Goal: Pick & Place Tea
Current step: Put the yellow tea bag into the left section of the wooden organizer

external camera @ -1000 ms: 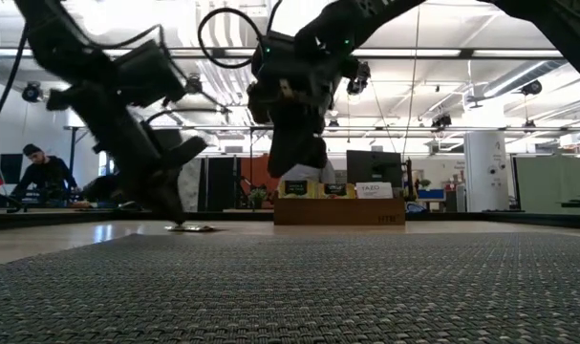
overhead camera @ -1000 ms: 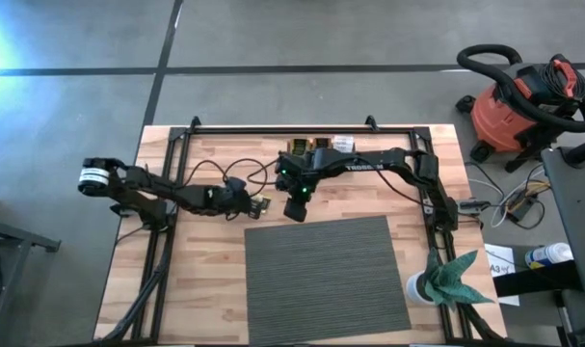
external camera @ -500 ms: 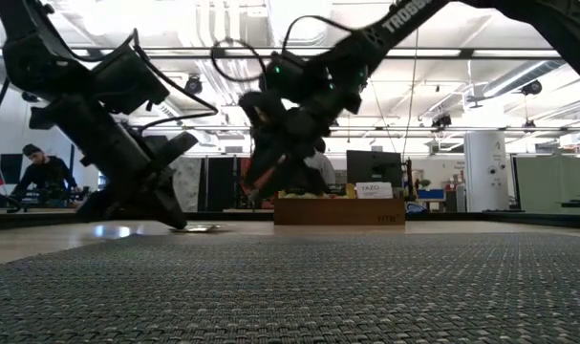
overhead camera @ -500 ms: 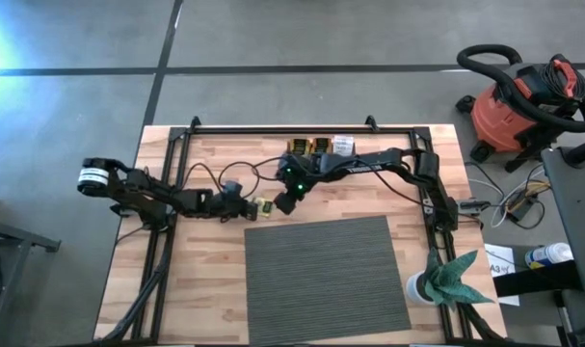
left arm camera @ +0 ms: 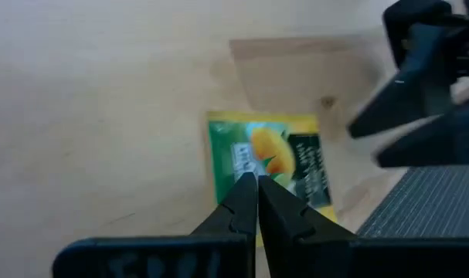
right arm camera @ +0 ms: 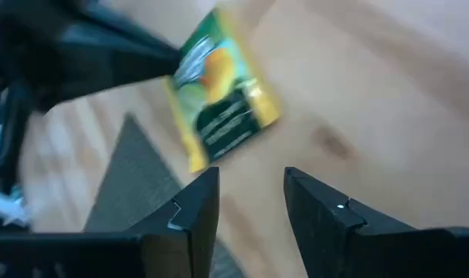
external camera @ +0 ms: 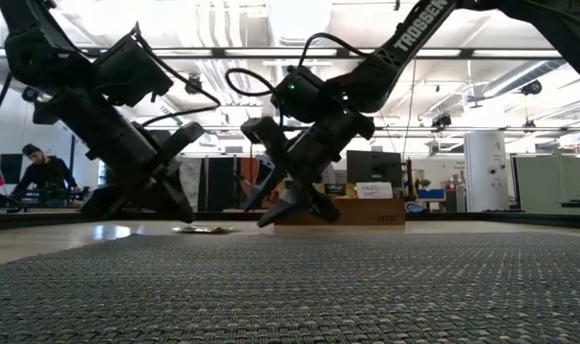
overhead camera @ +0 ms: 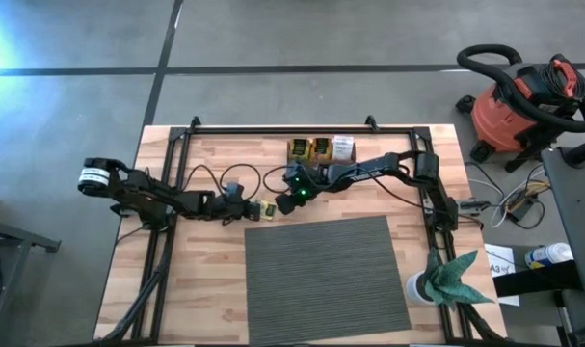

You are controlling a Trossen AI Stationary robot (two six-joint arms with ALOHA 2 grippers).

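Observation:
I should grab the yellow-green sachet by its edge (overhead camera: 271,210) with my right gripper next, so that I can place the last tea in the wooden tray (overhead camera: 321,147).
One yellow-green tea sachet (overhead camera: 265,205) lies flat on the bare wood just beyond the mat's far left corner, and shows in the left wrist view (left arm camera: 284,158) and the right wrist view (right arm camera: 222,93). My left gripper (overhead camera: 251,207) is shut, its tip at the sachet's left side. My right gripper (overhead camera: 282,202) hangs open just right of the sachet, low over the wood, with nothing between its fingers (right arm camera: 249,181). More tea stands in the brown wooden tray (overhead camera: 321,147) at the table's far edge. My left gripper lays its shut fingertips (left arm camera: 249,193) on the sachet's top face near its left edge (right arm camera: 180,66). The fingers slant down from the table's left. The sachet lies flat on the wood (external camera: 204,228). Whether the tips press it down cannot be told.
A grey ribbed mat (overhead camera: 326,275) covers the near middle of the table. A white pot with a green leafy plant (overhead camera: 444,281) stands at the near right corner. Black frame rails (overhead camera: 162,241) run along the left, right and far sides. Bare wood lies left of the mat.
My right gripper has come down from well above the table to just over the wood beside the sachet. It has rolled, tipped from pointing down to slanting toward the left, and opened. The sachet has stayed flat but slid a little to the right.

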